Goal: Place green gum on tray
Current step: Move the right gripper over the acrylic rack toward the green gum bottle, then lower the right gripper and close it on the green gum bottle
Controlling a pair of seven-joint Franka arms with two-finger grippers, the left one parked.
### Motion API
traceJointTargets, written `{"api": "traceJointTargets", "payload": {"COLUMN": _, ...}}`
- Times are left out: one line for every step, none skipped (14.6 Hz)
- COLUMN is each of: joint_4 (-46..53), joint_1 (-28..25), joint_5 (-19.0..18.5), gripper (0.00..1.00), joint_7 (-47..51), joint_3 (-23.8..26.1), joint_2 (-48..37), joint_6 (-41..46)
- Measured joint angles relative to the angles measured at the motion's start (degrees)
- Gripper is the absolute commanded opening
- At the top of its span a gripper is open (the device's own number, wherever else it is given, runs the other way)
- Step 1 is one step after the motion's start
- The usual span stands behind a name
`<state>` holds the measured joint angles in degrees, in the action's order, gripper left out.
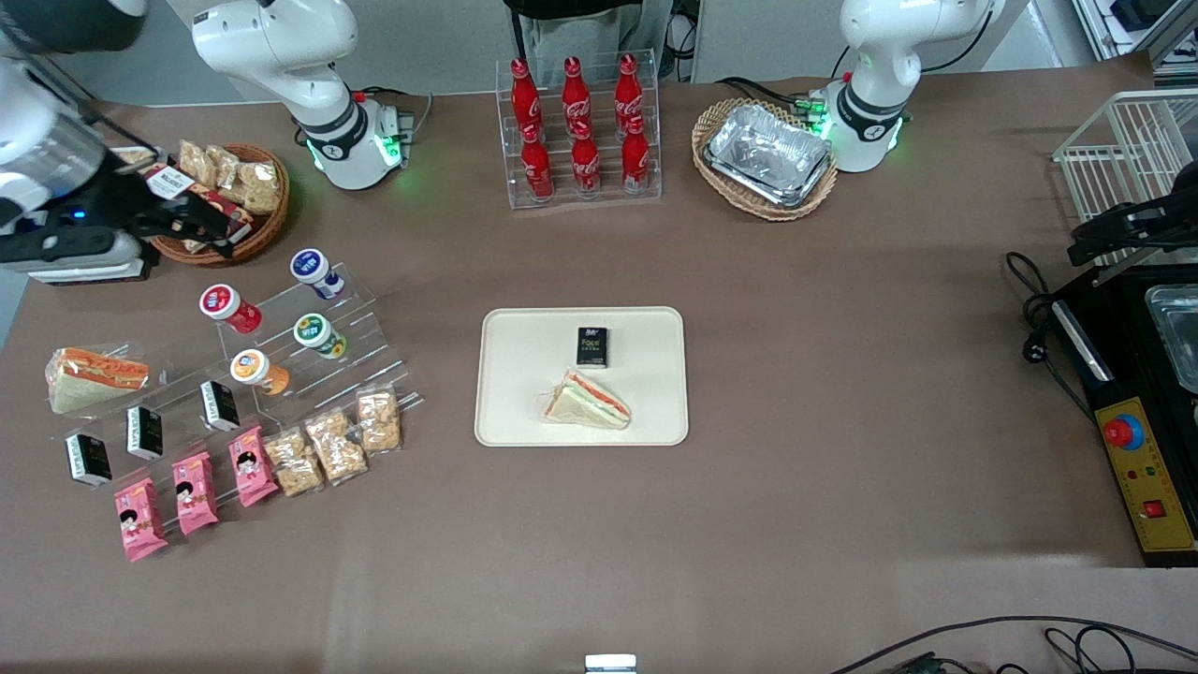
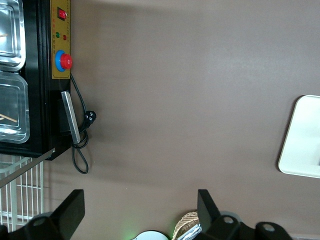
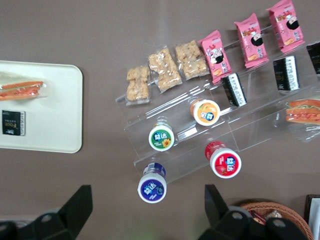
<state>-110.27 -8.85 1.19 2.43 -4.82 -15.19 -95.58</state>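
Observation:
My gripper should next take hold of the green gum bottle by its white-and-green lid (image 1: 312, 329) to put it on the cream tray (image 1: 524, 360).
The green gum (image 1: 316, 333) is a small white bottle with a green-and-white lid. It leans on the clear stepped stand (image 1: 309, 346) toward the working arm's end of the table, and it also shows in the right wrist view (image 3: 161, 138). The cream tray (image 1: 524, 360) lies at the table's middle and holds a sandwich (image 1: 588, 401) and a small black pack (image 1: 592, 345). Its bare part shows in the right wrist view (image 3: 50, 115). My gripper (image 1: 192, 220) hangs high over the snack basket, farther from the front camera than the stand. It is open wide and empty (image 3: 147, 210).
On the stand beside the green gum are a blue-lidded bottle (image 1: 312, 269), a red-lidded one (image 1: 225, 304) and an orange-lidded one (image 1: 255, 368). Snack packs (image 1: 328, 445) lie nearer the camera. A wicker basket (image 1: 253, 220), a cola rack (image 1: 580, 126) and a foil-tray basket (image 1: 766, 157) stand farther back.

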Motion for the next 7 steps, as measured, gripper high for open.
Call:
{"api": "traceJointTargets", "payload": {"joint_4": -3.5, "joint_1": -0.08, "joint_5": -0.18, "gripper": 1.0, "joint_7": 0.0, "joint_3": 0.3, "joint_2": -1.52, "joint_6": -2.41}}
{"api": "traceJointTargets", "payload": {"joint_4": -7.12, "joint_1": -0.11, "joint_5": -0.26, "gripper": 1.0, "joint_7": 0.0, "joint_3": 0.46, "joint_2": -2.83, "joint_6": -5.28}}
{"api": "traceJointTargets", "payload": {"joint_4": -10.71, "joint_1": -0.11, "joint_5": -0.31, "gripper": 1.0, "joint_7": 0.0, "joint_3": 0.49, "joint_2": -3.92, "joint_6": -8.36}}
{"api": "traceJointTargets", "payload": {"joint_4": -14.01, "joint_1": -0.11, "joint_5": -0.36, "gripper": 1.0, "joint_7": 0.0, "joint_3": 0.47, "joint_2": -4.8, "joint_6": -11.29}}
{"api": "traceJointTargets", "payload": {"joint_4": -16.71, "joint_1": -0.11, "joint_5": -0.39, "gripper": 1.0, "joint_7": 0.0, "joint_3": 0.48, "joint_2": -5.29, "joint_6": -13.76}}
{"api": "traceJointTargets", "payload": {"joint_4": -18.84, "joint_1": -0.11, "joint_5": -0.4, "gripper": 1.0, "joint_7": 0.0, "joint_3": 0.47, "joint_2": -5.38, "joint_6": -16.01}}
{"api": "traceJointTargets", "payload": {"joint_4": -20.93, "joint_1": -0.11, "joint_5": -0.41, "gripper": 1.0, "joint_7": 0.0, "joint_3": 0.48, "joint_2": -5.24, "joint_6": -18.55}}
